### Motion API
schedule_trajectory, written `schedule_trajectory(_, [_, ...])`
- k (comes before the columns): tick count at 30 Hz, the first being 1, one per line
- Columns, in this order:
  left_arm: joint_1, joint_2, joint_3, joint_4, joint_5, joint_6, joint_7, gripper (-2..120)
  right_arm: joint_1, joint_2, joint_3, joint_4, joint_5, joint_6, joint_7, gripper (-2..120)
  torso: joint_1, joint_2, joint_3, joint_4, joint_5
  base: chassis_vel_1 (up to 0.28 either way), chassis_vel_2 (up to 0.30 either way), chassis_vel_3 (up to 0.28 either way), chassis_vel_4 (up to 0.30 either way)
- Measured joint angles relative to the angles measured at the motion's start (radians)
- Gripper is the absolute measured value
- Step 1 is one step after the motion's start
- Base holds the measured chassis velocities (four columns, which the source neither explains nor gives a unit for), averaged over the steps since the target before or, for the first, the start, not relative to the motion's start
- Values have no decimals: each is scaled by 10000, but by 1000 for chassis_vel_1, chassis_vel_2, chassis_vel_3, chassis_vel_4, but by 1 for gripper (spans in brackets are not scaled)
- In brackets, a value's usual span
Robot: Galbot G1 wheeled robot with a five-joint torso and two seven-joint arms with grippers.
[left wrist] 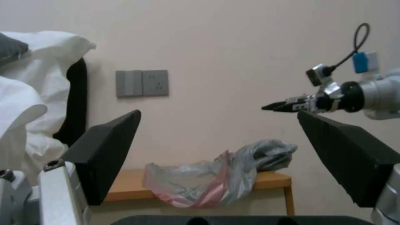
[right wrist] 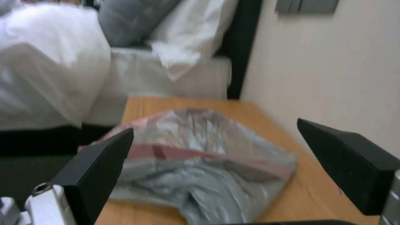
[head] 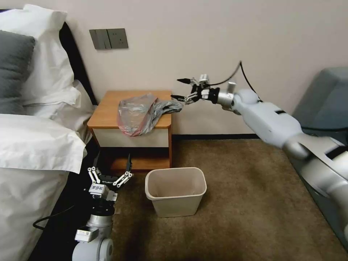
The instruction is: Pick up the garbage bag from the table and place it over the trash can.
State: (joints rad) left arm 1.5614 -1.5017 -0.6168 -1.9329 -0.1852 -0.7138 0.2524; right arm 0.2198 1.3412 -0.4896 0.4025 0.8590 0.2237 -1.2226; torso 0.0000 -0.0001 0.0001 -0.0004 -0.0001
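I should next use my right gripper to grab the bag by its bunched grey end [head: 170, 106], so that the garbage bag can go over to the trash can [head: 175, 190].
The garbage bag [head: 145, 112] lies crumpled on the table [head: 107, 108], grey and semi-transparent with a pink-red rim, hanging a little over the front edge. My right gripper [head: 175, 87] hovers open just off the table's right edge, beside the bag's grey end and apart from it. In the right wrist view its fingers [right wrist: 100, 175] frame the bag [right wrist: 200, 165]. The beige trash can [head: 175, 190] stands upright on the carpet in front of the table. My left gripper [head: 113, 165] is open, low beside the can's left, pointing at the table [left wrist: 271, 179] and bag [left wrist: 217, 178].
A bed with white pillows [head: 32, 108] fills the left side, right against the table. A grey socket panel [head: 108, 38] sits on the wall above. A grey armchair [head: 326, 98] stands at the right. Brown carpet [head: 246, 188] lies to the can's right.
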Motion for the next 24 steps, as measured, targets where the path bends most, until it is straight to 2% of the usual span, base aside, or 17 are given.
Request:
schedule_trajectory(1, [0, 0, 0, 0, 0, 0, 0, 95, 0, 0, 0, 0, 0, 0, 0, 100, 0, 0, 0, 0, 0, 0, 0, 0, 0])
schedule_trajectory(4, [1, -15, 117, 52, 3, -61, 22, 95, 1139, 1844, 2412, -3652, -2952, 269, -1314, 100, 0, 0, 0, 6, -3, 0, 0, 0, 0])
schedule_trajectory(5, [1, -15, 117, 52, 3, -61, 22, 95, 1139, 1844, 2412, -3652, -2952, 269, -1314, 100, 0, 0, 0, 6, -3, 0, 0, 0, 0])
schedule_trajectory(7, [-10, -24, 228, 116, 6, -97, 38, 95, 1487, 2381, 2896, -4764, -3785, 229, -1351, 100, -1, 1, -2, 16, -10, 0, 0, 0, 0])
schedule_trajectory(8, [-21, -29, 240, 149, 6, -130, 40, 95, 1470, 2453, 2629, -4871, -3823, 139, -1227, 100, -1, 0, 0, 5, -4, 0, 0, 0, 0])
schedule_trajectory(11, [-44, -36, 290, 176, 6, -172, 58, 95, 1459, 2593, 2294, -4881, -4087, 139, -1189, 100, 0, 0, 0, 2, 5, 0, 0, 0, 0])
schedule_trajectory(12, [-46, -37, 314, 177, 6, -192, 63, 95, 1461, 2629, 2213, -4866, -4228, 173, -1162, 100, 0, 1, -2, 2, -6, 0, 0, 0, 0])
schedule_trajectory(15, [-37, -33, 331, 178, 2, -233, 66, 95, 1431, 2657, 2054, -4769, -4475, 202, -1065, 100, 0, 0, -1, 2, 4, 0, 0, 0, 0])
schedule_trajectory(24, [30, 0, 435, 191, -4, -343, 131, 95, 1289, 2737, 1817, -4660, -4533, 294, -470, 100, -1, 0, -1, 4, 1, 0, 0, 0, 0])
